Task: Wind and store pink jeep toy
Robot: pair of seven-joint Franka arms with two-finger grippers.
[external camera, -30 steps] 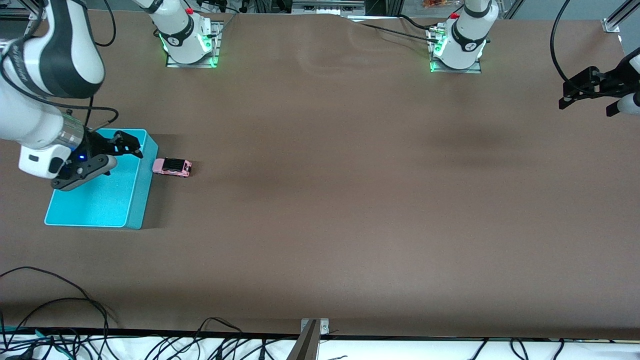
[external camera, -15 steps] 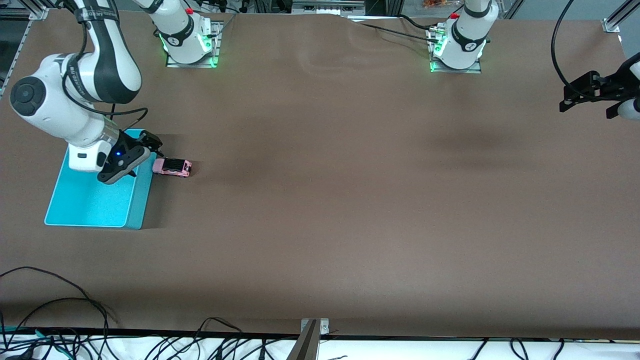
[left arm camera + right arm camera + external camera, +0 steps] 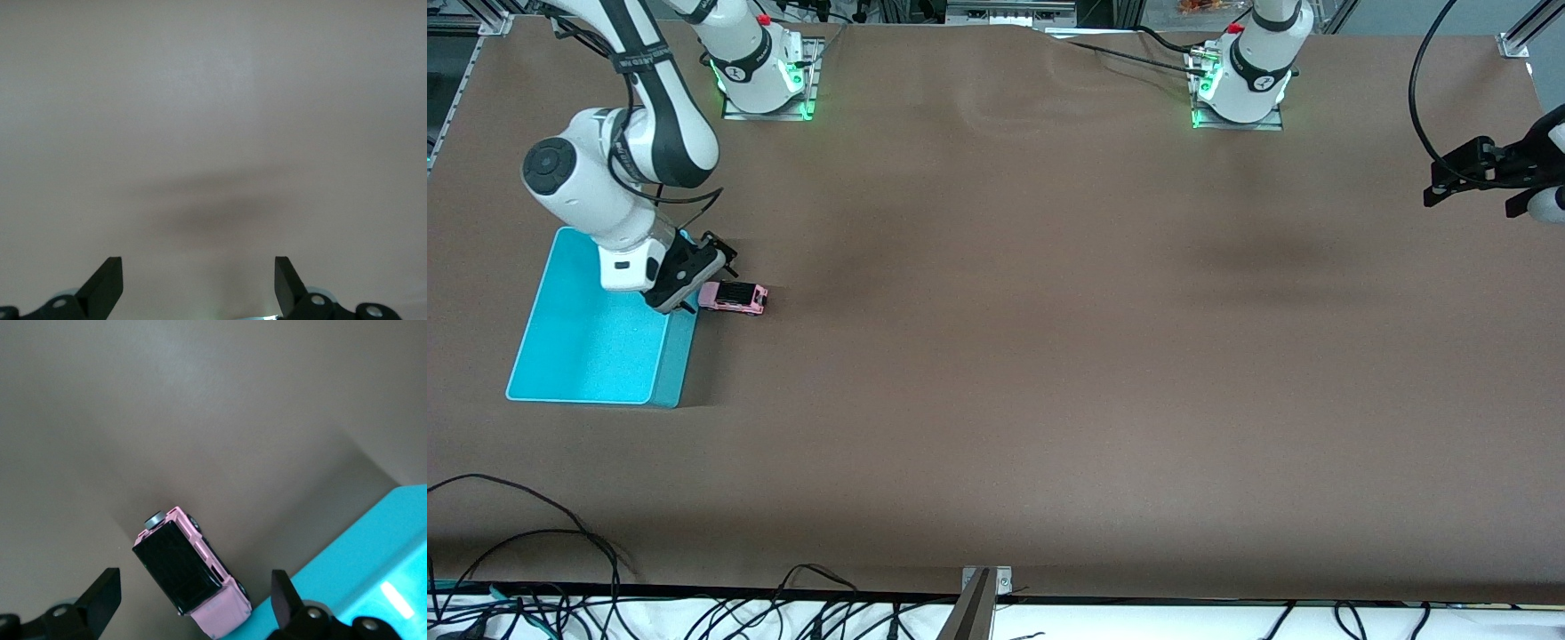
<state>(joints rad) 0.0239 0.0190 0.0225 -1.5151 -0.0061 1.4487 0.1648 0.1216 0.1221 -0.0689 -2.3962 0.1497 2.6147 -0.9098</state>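
My right gripper next needs to store the toy in the turquoise bin [image 3: 587,347], so it should grab the sides of the pink jeep toy's [image 3: 734,297] black-roofed body.
The pink jeep toy [image 3: 734,297] stands on the brown table right beside the turquoise bin [image 3: 587,347], on the bin's side toward the left arm's end. In the right wrist view the jeep [image 3: 190,570] shows its black roof and a small round knob at one end, with the bin's wall [image 3: 373,567] next to it. My right gripper [image 3: 704,276] is open and empty, low over the bin's edge and the jeep's end; its fingers [image 3: 107,593] are still above the jeep, not around it. My left gripper [image 3: 1467,191] is open and empty over bare table [image 3: 213,133].
The bin is empty inside. Both arm bases [image 3: 760,80] stand along the table edge farthest from the front camera. Cables [image 3: 534,551] lie along the nearest table edge. A metal bracket [image 3: 983,587] sits at the middle of that edge.
My right arm has swung from over the bin toward the jeep, and its gripper now hangs at the bin's edge over the jeep. The jeep and the left arm have barely moved.
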